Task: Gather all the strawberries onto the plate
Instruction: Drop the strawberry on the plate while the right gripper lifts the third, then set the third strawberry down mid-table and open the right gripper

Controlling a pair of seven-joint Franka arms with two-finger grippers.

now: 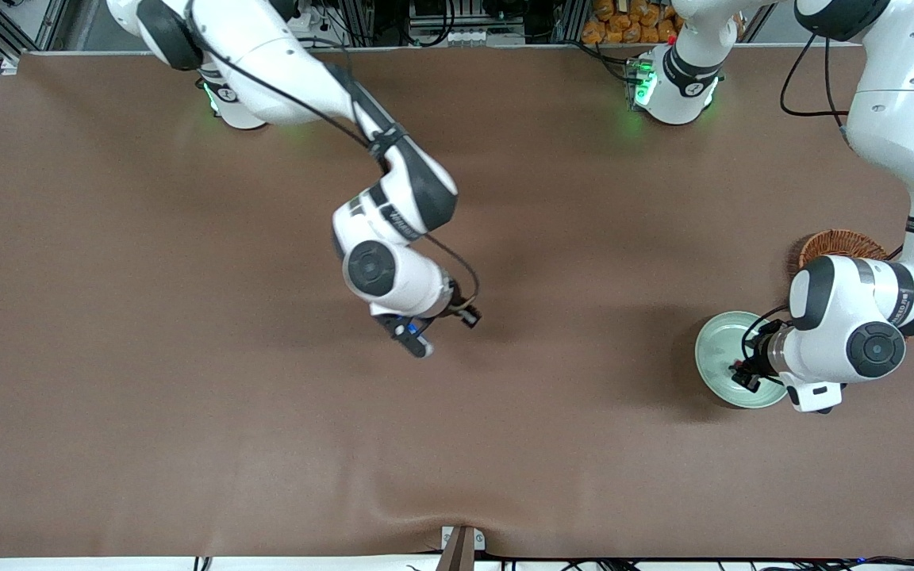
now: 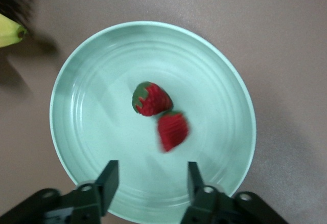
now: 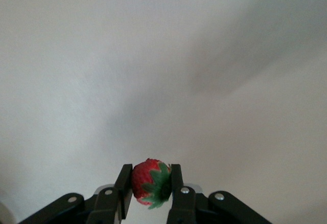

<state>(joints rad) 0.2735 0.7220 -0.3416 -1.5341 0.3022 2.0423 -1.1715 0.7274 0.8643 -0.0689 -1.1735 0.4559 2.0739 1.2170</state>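
Observation:
My right gripper holds the strawberry (image 3: 152,183) high over the empty cloth, and the strawberry would fall if I opened now. My right gripper should lower it about 7 cm first, then let go of it on the cloth.
The pale mint-green plate (image 1: 715,349) lies toward the left arm's end of the table. In the left wrist view the plate (image 2: 97,86) holds two strawberries: one (image 2: 152,99) lies still near its middle, and the other (image 2: 172,130) touches it and is blurred. My left gripper (image 1: 745,373) hangs over the plate, open and empty (image 2: 152,166). My right gripper (image 1: 435,331) is over the middle of the table, shut (image 3: 150,169) on a third strawberry (image 3: 145,180), which it holds above the bare cloth.
A brown wicker basket (image 1: 842,242) stands beside the plate, farther from the front camera and partly under the left arm. A yellow banana tip (image 2: 9,32) shows by the basket in the left wrist view. Brown cloth covers the table.

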